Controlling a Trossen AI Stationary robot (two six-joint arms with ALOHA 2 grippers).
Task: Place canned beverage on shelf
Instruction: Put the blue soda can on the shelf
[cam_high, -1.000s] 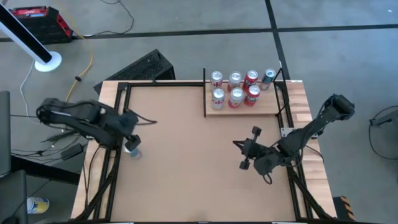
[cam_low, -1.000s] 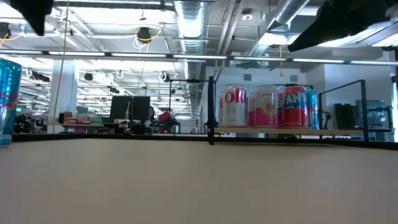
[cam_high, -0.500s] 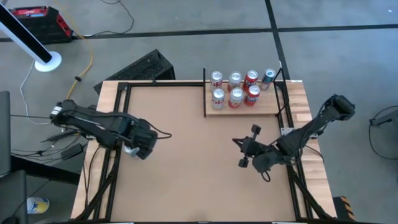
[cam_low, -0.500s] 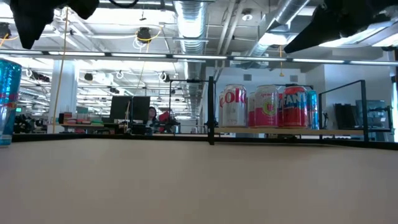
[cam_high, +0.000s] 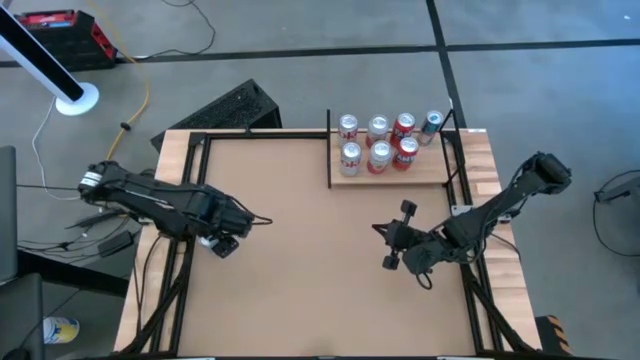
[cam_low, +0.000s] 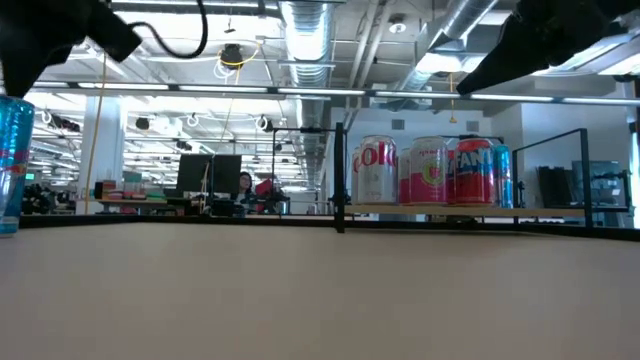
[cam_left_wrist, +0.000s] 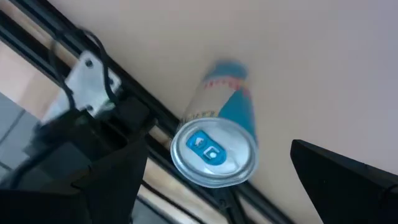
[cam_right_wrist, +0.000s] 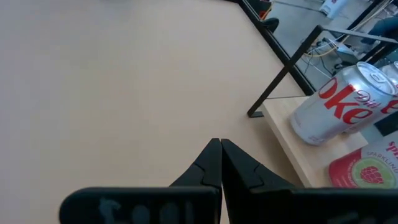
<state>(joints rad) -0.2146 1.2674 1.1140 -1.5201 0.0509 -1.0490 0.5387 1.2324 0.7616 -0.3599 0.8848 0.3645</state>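
Note:
The silver lid (cam_left_wrist: 214, 152) is below my fingers, so they would miss it now. My left gripper should go lower, then close on the can's body just under the lid.
A blue canned beverage (cam_left_wrist: 214, 149) stands upright on its base at the table's left edge, also seen in the low view (cam_low: 10, 165). My left gripper (cam_left_wrist: 217, 186) hangs open right above it, pointing down, the can's top still below its fingers and apart from them; in the high view this gripper (cam_high: 220, 238) hides the can. The shelf (cam_high: 400, 172), a pale wood board with black posts, stands at the far right and carries several cans (cam_high: 378, 140). My right gripper (cam_high: 392, 247) waits shut above the table, short of the shelf, with nothing between its fingers (cam_right_wrist: 221, 165).
Black frame rails (cam_high: 190, 200) run along the table's edges, one of them right beside the blue can. A Diet Coke can (cam_right_wrist: 339, 102) stands at the shelf's near left corner. The bare brown tabletop (cam_high: 300, 230) lies between the two arms.
My left gripper has come down over the blue can and tipped until it points straight down, staying open. It now covers the can in the high view. The can has not moved.

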